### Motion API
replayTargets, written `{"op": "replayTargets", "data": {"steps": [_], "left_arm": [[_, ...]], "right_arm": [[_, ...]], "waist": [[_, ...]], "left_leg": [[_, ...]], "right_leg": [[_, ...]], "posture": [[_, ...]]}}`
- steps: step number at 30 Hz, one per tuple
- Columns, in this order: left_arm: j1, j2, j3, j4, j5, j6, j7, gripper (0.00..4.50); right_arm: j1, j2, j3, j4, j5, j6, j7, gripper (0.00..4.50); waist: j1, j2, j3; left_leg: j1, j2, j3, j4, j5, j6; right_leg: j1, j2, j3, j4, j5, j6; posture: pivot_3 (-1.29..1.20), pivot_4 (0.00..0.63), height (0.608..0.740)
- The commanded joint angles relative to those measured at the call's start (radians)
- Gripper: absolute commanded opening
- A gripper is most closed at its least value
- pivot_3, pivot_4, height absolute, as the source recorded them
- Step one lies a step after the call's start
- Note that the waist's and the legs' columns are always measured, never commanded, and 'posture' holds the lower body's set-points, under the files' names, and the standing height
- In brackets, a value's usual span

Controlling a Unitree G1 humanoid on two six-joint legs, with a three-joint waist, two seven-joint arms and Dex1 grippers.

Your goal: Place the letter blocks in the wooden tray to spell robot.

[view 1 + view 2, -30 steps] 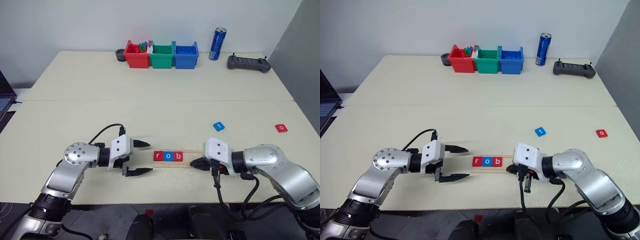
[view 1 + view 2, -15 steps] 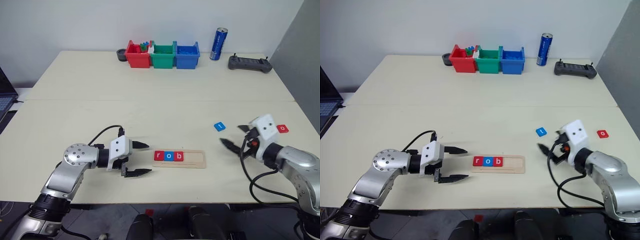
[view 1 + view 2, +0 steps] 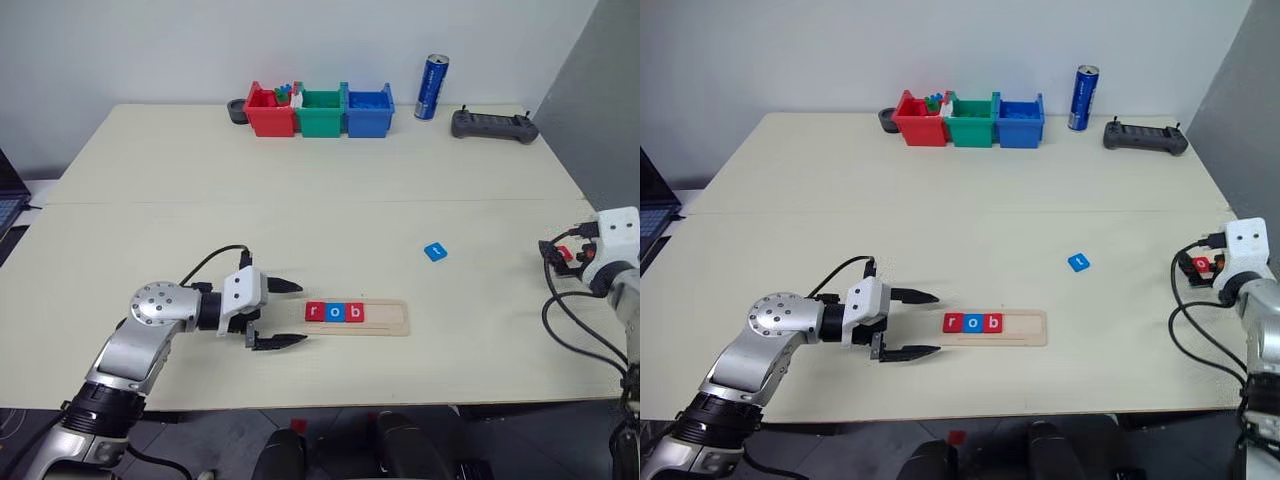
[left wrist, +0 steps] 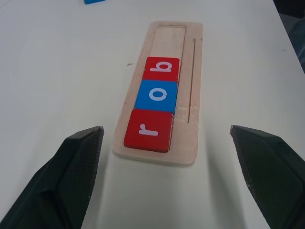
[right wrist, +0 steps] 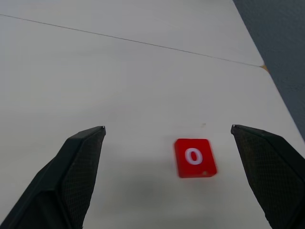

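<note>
My right gripper needs to move lower before it closes on the block, because my fingers are still above the red o block (image 3: 565, 253).
The wooden tray (image 3: 388, 318) lies near the table's front middle. Its left part holds a red r (image 4: 148, 130), a blue o (image 4: 156, 96) and a red b (image 4: 161, 69) in a row. Just left of the tray's end my left gripper (image 3: 298, 314) is open, holding nothing. A blue block (image 3: 434, 251) lies loose on the table, right of and beyond the tray. Near the right edge lies a red o block (image 5: 194, 157). My right gripper (image 5: 167, 127) is open just in front of it and touches nothing.
Red (image 3: 271, 112), green (image 3: 322, 112) and blue (image 3: 368, 111) plastic bins stand at the far edge, with a blue can (image 3: 432, 87) and a black controller (image 3: 493, 124) to their right. A laptop corner (image 3: 650, 205) shows at the far left.
My right gripper has opened and swung from the tray's right end out to the red o block near the table's right edge. The left gripper has stayed put.
</note>
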Motion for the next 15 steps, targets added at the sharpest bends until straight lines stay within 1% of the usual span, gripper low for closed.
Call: {"op": "replayTargets", "data": {"steps": [1,4,9,12,15], "left_arm": [[0.000,0.015,0.016,-0.053,-0.016,0.007,-0.004,4.50],[0.008,0.031,0.023,-0.063,-0.011,0.011,-0.003,4.50],[0.015,0.046,0.029,-0.086,-0.017,0.028,0.004,4.50],[0.017,0.047,0.031,-0.089,-0.016,0.032,0.006,4.50],[0.018,0.049,0.032,-0.079,-0.013,0.025,0.004,4.50]], "right_arm": [[-0.097,-0.036,0.020,0.208,-0.009,-0.073,0.043,4.49],[-0.170,-0.050,0.045,0.368,-0.022,-0.094,0.065,4.49],[-0.229,-0.063,0.076,0.527,-0.037,-0.080,0.078,4.49],[-0.247,-0.063,0.069,0.571,-0.023,-0.057,0.081,3.88],[-0.245,-0.062,0.062,0.583,-0.008,-0.020,0.089,2.92]], "waist": [[0.000,0.000,0.000],[-0.001,0.000,0.000],[-0.006,0.000,0.000],[-0.007,0.000,0.000],[-0.006,0.000,0.000]], "left_leg": [[0.000,0.000,0.000,0.000,0.000,0.000],[0.000,0.000,0.000,0.000,0.000,0.000],[0.000,0.000,0.000,0.000,0.000,0.000],[0.000,-0.001,0.000,0.000,0.000,0.000],[0.000,-0.001,-0.001,0.000,0.000,0.000]], "right_leg": [[0.000,0.000,0.000,0.000,0.000,0.000],[0.000,0.000,0.000,0.000,0.000,0.000],[0.000,-0.001,0.000,0.000,0.000,0.000],[0.001,-0.001,0.000,0.000,0.000,0.000],[0.001,-0.001,-0.001,0.000,0.000,0.000]], "posture": [[0.00,0.150,0.740],[0.00,0.150,0.740],[0.00,0.150,0.740],[0.00,0.150,0.740],[0.00,0.150,0.740]]}}
